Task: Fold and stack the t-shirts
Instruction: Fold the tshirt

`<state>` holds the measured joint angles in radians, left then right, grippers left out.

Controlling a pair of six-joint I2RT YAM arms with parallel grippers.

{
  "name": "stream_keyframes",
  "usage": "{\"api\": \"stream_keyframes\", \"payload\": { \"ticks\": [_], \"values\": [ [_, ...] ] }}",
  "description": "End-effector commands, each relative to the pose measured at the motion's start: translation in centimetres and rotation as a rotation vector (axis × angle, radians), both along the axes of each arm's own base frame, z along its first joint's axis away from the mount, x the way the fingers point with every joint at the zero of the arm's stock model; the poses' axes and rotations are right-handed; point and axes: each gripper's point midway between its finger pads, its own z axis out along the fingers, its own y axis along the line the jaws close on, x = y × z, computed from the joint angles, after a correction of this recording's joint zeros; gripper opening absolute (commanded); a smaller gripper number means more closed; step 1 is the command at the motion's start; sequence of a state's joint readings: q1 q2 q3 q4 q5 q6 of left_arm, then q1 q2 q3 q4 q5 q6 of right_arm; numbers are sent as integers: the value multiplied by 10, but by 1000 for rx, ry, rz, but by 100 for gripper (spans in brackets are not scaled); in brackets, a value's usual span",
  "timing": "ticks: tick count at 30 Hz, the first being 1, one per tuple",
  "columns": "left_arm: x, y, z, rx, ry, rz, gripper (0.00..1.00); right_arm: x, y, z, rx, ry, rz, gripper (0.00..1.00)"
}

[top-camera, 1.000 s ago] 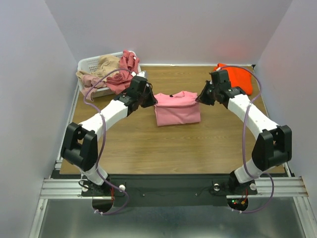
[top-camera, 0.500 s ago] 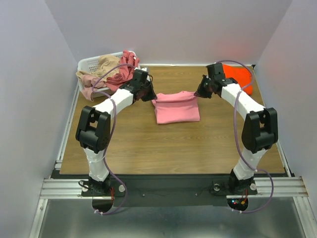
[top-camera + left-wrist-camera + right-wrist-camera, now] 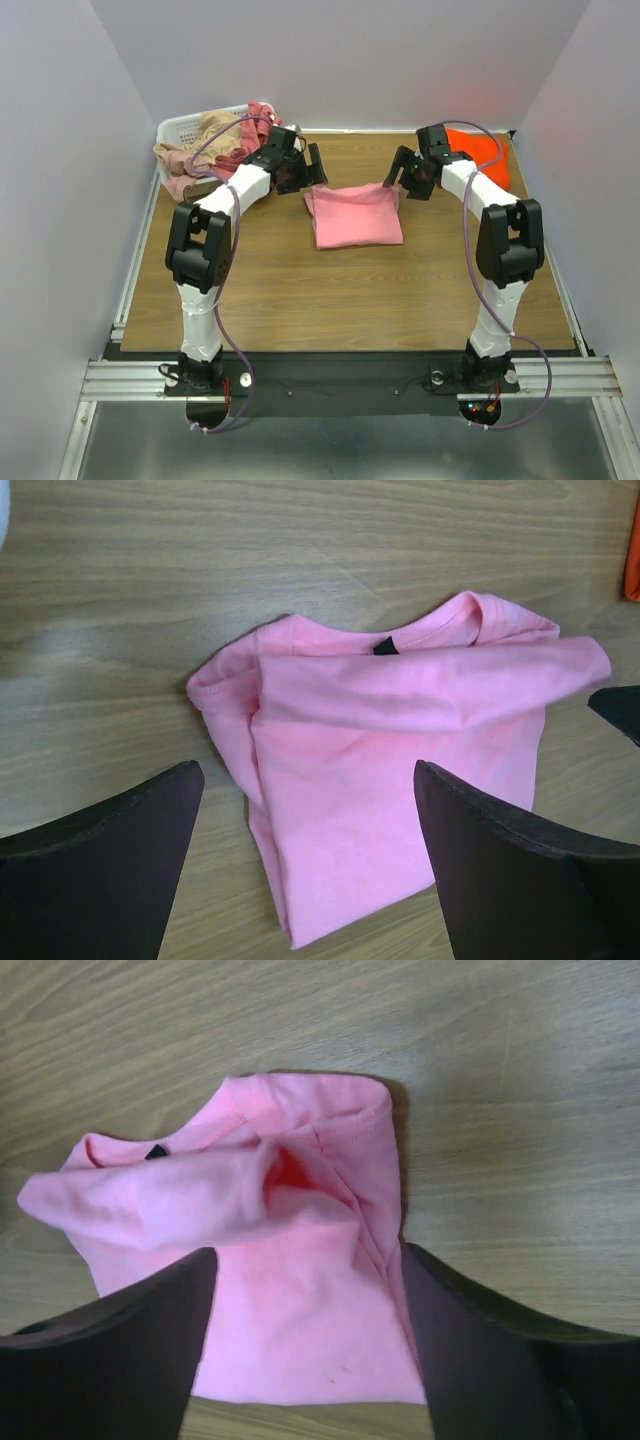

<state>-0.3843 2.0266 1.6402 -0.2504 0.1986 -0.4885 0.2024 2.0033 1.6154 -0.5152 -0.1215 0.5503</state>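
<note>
Next, my right gripper grabs the pink t-shirt (image 3: 356, 214) by its folded side nearest the orange t-shirt, to drag and stack it there.
A bright pink t-shirt (image 3: 356, 214) lies folded on the wooden table, its dark neck label (image 3: 384, 647) at the far edge. My left gripper (image 3: 308, 172) hovers open over the shirt's far left corner, and my right gripper (image 3: 398, 174) hovers open over its far right corner. In the left wrist view the pink t-shirt (image 3: 400, 740) shows a loose, raised fold along its far edge below my left gripper (image 3: 305, 770), free of both fingers. In the right wrist view the pink t-shirt (image 3: 300, 1150) shows a loose fold under my right gripper (image 3: 305, 1255). An orange t-shirt (image 3: 482, 152) lies at the back right.
A white laundry basket (image 3: 176, 126) stands at the back left corner, holding a tan t-shirt (image 3: 214, 130) and a dusty rose t-shirt (image 3: 258, 128) that spill over its rim. Grey walls close in the table on three sides.
Both grippers were shut on the pink t-shirt's edge and have opened, letting it go. Both arms lowered that edge to the table, and the shirt now lies with a loose, raised fold along its far edge.
</note>
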Motion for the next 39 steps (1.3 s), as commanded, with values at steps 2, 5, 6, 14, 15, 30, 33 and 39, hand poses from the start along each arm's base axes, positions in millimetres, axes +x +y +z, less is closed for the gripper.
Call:
{"api": "stream_keyframes", "payload": {
  "ticks": [2,5,6,14,15,30,33,39],
  "values": [
    [-3,4,30,8,-57,-26,98,6,1,36,-15,-115,100,96],
    [-15,8,35,-2,-72,-25,98,-6,-7,38,-65,-131,133,100],
    [-18,9,36,-7,-73,-23,98,-9,-9,41,-75,-139,140,100],
    [-62,24,16,-33,-37,-3,98,-33,-10,-13,-95,-20,202,100],
    [-78,28,-4,-23,6,-1,98,-33,-7,-17,-85,-12,212,100],
    [-207,86,-37,-55,34,137,98,-52,26,-85,-52,124,311,75],
    [-217,94,-29,-78,6,185,98,-56,31,-91,-70,133,322,66],
    [-227,100,-17,-119,-15,230,98,-62,39,-98,-127,138,322,49]
  ]
}}
